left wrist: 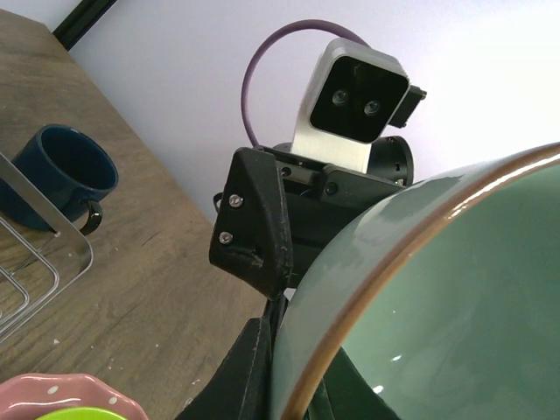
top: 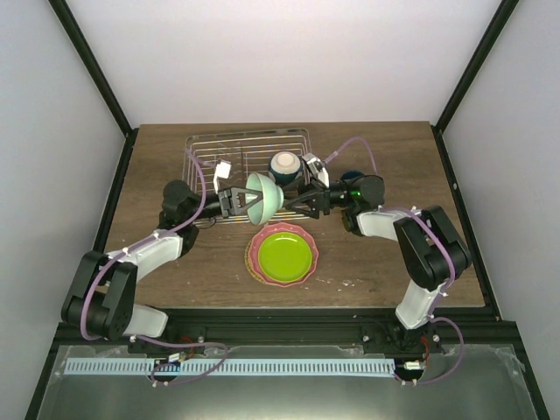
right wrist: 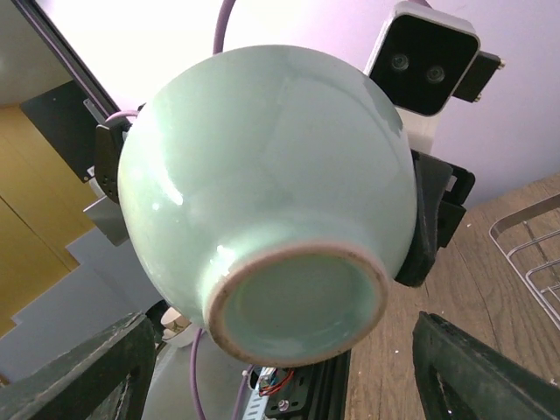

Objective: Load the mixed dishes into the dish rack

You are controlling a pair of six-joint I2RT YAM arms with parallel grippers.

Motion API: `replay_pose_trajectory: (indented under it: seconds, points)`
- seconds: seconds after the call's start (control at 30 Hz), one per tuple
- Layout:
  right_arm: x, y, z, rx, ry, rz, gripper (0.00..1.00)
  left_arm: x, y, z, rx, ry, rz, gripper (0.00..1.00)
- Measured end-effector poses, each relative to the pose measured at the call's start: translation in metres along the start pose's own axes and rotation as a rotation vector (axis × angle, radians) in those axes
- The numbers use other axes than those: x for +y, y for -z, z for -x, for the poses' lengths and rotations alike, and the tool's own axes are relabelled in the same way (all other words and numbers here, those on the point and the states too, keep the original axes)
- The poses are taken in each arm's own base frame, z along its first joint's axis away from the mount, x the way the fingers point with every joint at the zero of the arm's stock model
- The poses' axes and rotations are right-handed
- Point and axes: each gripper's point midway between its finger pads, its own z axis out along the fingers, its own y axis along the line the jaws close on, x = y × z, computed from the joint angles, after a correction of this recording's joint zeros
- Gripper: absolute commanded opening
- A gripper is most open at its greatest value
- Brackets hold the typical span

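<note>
My right gripper grabs the pale mint bowl by its foot (top: 280, 198) next, since the bowl's rim stays free to go rim-first into the dish rack (top: 248, 144).
A pale mint bowl (top: 262, 197) hangs on its side in the air at the front edge of the dish rack (top: 248, 144). My left gripper (top: 234, 201) is shut on its rim, one finger inside and one outside (left wrist: 293, 367). From the right, my right gripper (top: 293, 203) faces the bowl's foot (right wrist: 297, 306) and stands open (right wrist: 280, 328). Its fingers (right wrist: 79, 376) flank the foot without touching it. A dark blue and cream bowl (top: 284, 164) sits in the rack. On the table, a lime-green plate (top: 282, 254) lies on a pink scalloped plate (top: 255, 255). The dark blue mug (left wrist: 66, 171) stands right of the rack.
The rack's wire corner (left wrist: 35, 254) lies close to the mug. In the top view the right arm (top: 385, 223) mostly covers the mug (top: 353, 178). The stacked plates sit just in front of the held bowl, near the table's front middle.
</note>
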Motion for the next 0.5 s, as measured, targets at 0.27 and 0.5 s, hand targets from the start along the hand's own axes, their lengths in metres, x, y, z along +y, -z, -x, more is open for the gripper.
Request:
replay_pose_trajectory:
  seconds: [0.27,0.5]
  points:
    - [0.003,-0.006,0.002,0.001,0.006,0.014,0.81,0.000,-0.001,-0.001,-0.002,-0.002,-0.001,0.00]
    - [0.003,-0.014,0.002,0.005,0.005,0.030,0.77,0.003,-0.003,-0.001,-0.003,0.010,-0.008,0.00]
